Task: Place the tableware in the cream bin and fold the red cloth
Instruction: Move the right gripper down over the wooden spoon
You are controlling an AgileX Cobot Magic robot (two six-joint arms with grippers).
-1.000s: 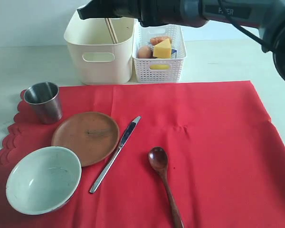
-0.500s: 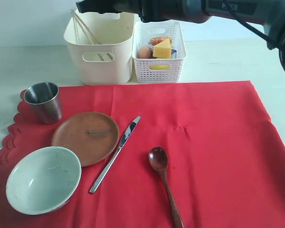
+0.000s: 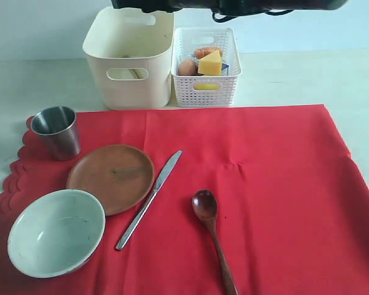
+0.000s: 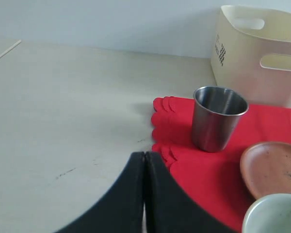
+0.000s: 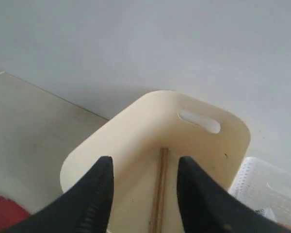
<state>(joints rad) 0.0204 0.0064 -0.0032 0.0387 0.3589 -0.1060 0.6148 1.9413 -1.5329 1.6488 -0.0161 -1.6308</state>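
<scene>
Next, my right gripper grabs the wooden spoon by its handle point(image 3: 219, 252). Then the spoon goes in the cream bin.
My right gripper point(image 5: 144, 162) hangs open above the cream bin point(image 5: 150, 121), empty, and the wooden chopsticks point(image 5: 160, 194) lie loose inside the bin below it. In the exterior view only the right arm point(image 3: 234, 5) shows, along the top edge over the bin point(image 3: 129, 55). On the red cloth point(image 3: 264, 196) sit the steel cup point(image 3: 56, 131), brown plate point(image 3: 111, 178), pale bowl point(image 3: 55, 232), knife point(image 3: 149, 200) and wooden spoon point(image 3: 212, 236). My left gripper point(image 4: 144, 156) is shut and empty, low over the table just off the cloth's scalloped edge point(image 4: 162, 145), a short way from the cup point(image 4: 218, 119).
A white lattice basket point(image 3: 206, 64) with egg, cheese and other food stands right beside the cream bin. Bare pale table point(image 4: 63, 107) lies left of the cloth. A wall runs behind the bins.
The chopsticks left my right gripper and dropped down into the cream bin. The right gripper opened and the arm rose toward the top edge. The left gripper has not moved.
</scene>
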